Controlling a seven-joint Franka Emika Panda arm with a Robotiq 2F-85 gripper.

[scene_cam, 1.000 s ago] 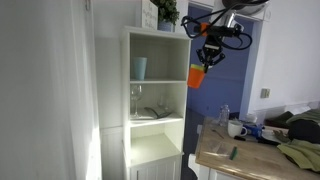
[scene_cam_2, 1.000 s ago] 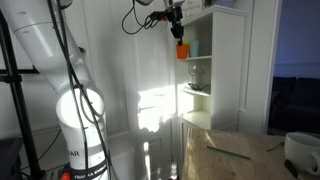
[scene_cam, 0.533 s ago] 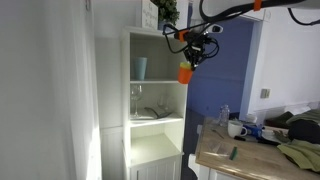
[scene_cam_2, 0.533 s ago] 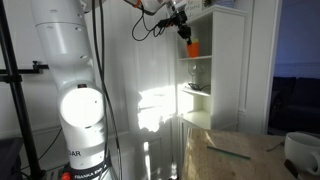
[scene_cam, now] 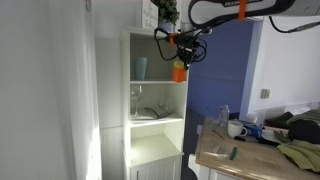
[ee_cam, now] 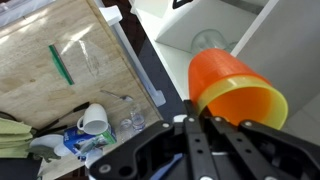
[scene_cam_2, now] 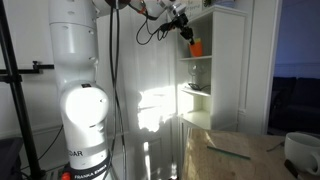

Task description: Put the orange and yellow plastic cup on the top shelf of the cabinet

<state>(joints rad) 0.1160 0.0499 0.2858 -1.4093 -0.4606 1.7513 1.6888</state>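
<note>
The orange cup (scene_cam: 179,72) is hanging at the cabinet's front edge, short of the top shelf. It would fall if my gripper released it now, so I should first move it about 8 cm outward, onto the shelf.
My gripper (scene_cam: 179,52) is shut on the orange cup (scene_cam: 179,72), which hangs below it at the front edge of the cabinet (scene_cam: 155,140), level with the top shelf (scene_cam: 158,81). In an exterior view the cup (scene_cam_2: 195,47) is just at the opening of the upper compartment. In the wrist view the cup (ee_cam: 230,88) fills the right side, its yellowish rim toward the camera, with the gripper fingers (ee_cam: 205,125) closed at its rim. The white shelf interior lies behind it.
A light blue cup (scene_cam: 140,68) stands on the top shelf at the back. Glasses and a slotted spatula (scene_cam: 150,111) sit on the shelf below. A wooden table (scene_cam: 250,160) with a white mug (scene_cam: 236,129), bottles and a clear plastic bag with a green seal stands beside the cabinet.
The gripper has carried the orange cup from out in front of the blue wall sideways to the cabinet's front edge at top shelf level.
</note>
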